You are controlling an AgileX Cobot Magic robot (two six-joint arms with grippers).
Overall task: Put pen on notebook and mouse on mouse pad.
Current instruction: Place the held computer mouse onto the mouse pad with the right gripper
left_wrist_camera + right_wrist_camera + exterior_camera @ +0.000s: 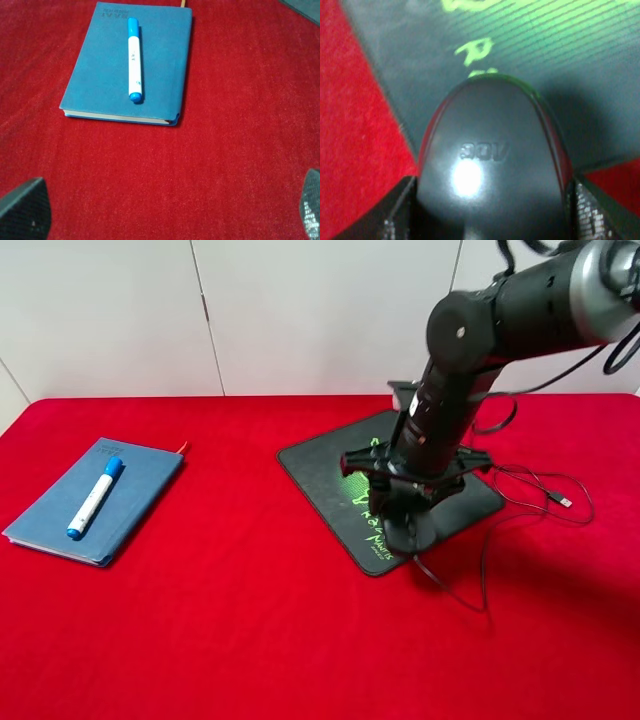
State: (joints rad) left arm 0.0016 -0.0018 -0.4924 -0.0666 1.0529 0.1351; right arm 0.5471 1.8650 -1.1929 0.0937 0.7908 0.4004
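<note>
My right gripper moves the mouse toward the green lettering, before letting go of it, since the mouse's cable end (413, 542) overhangs the pad's near edge (446, 537).
The white pen with blue cap (95, 498) (134, 57) lies lengthwise on the closed slate-blue notebook (140, 480) (165, 60) at the left. My right gripper (405, 515) (492, 215) is shut on the dark mouse (410, 532) (490, 150), one finger on each side. It holds the mouse over the near corner of the black mouse pad (320, 465) (545, 60) with its green lettering. I cannot tell whether the mouse touches the pad. My left gripper (167, 215) is open, high over bare red cloth on the notebook's near side; it is not seen in the high view.
The mouse's thin black cable loops over the red tablecloth (250, 620) to the right of the pad and ends in a USB plug (564, 502). A red ribbon sticks out of the notebook's far end (183, 448). A white wall stands behind the table.
</note>
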